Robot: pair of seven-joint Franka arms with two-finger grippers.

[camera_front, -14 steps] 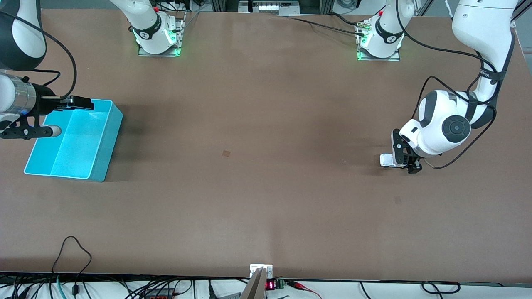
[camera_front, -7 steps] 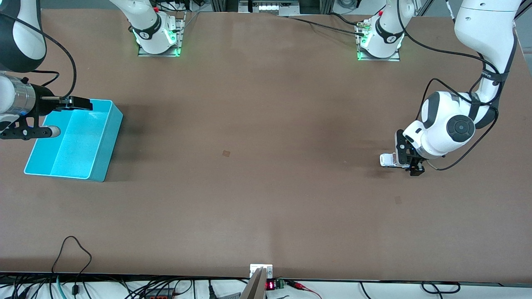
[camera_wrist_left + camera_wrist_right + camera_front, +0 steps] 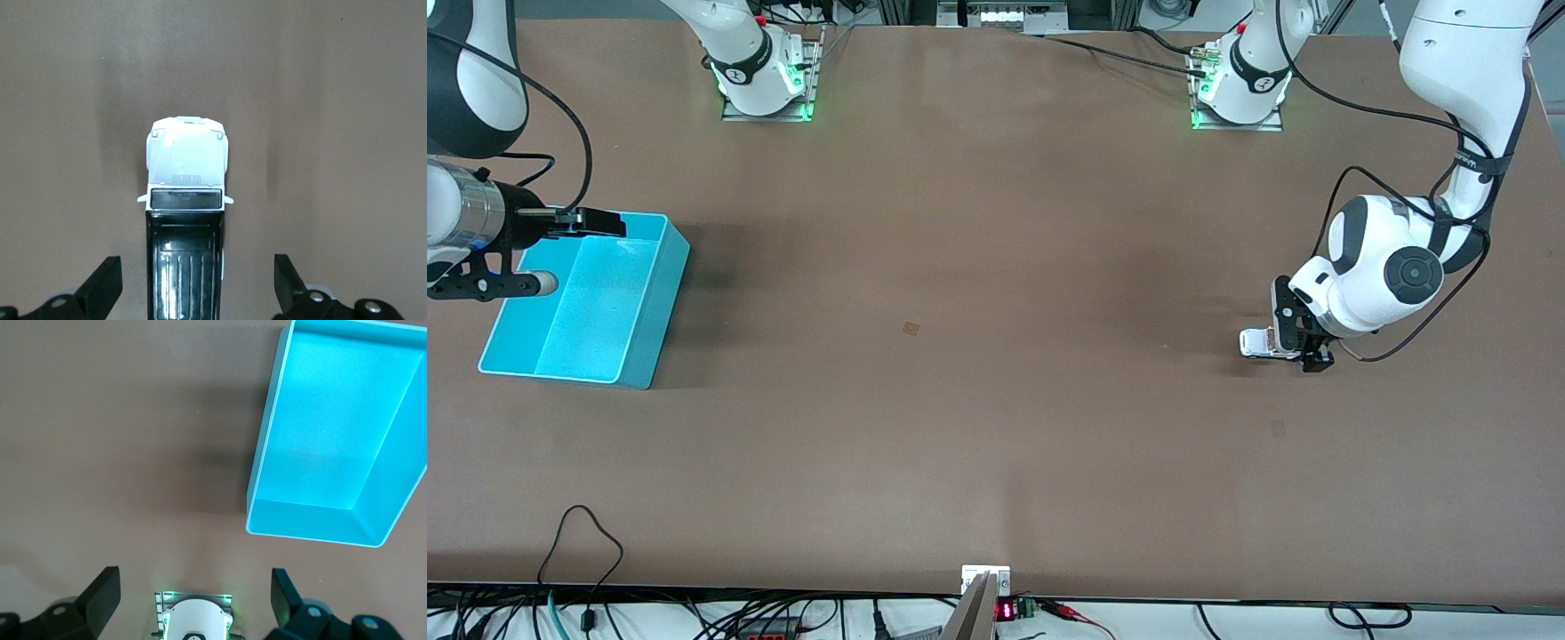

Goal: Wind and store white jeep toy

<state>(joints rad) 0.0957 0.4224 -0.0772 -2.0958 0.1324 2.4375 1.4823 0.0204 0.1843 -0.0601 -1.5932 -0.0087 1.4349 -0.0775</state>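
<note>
My left gripper grabs the jeep toy by its black roof (image 3: 185, 267) next. The roof is already between my open fingers, while the jeep toy's white hood (image 3: 187, 152) sticks out beyond them.
The white jeep toy (image 3: 1256, 343) stands on the brown table near the left arm's end. In the left wrist view its white hood (image 3: 185, 160) and black roof panel show from above. My left gripper (image 3: 1298, 341) is low over the jeep's rear and open. Its fingers (image 3: 103, 285) stand on either side of the black roof with a gap on each side, touching nothing. My right gripper (image 3: 569, 253) hangs open and empty over the bare table beside the turquoise bin (image 3: 665, 307) at the right arm's end. The right wrist view shows the bin (image 3: 263, 460) empty.
Both arm bases (image 3: 763, 84) (image 3: 1238, 89) stand along the table's edge farthest from the front camera. Cables and a small display (image 3: 1005, 610) lie at the nearest edge. A small dark mark (image 3: 911, 328) is on the table's middle.
The left hand shifted slightly toward the left arm's end of the table while staying over the jeep's rear. The right arm barely moved. Both grippers stayed open.
</note>
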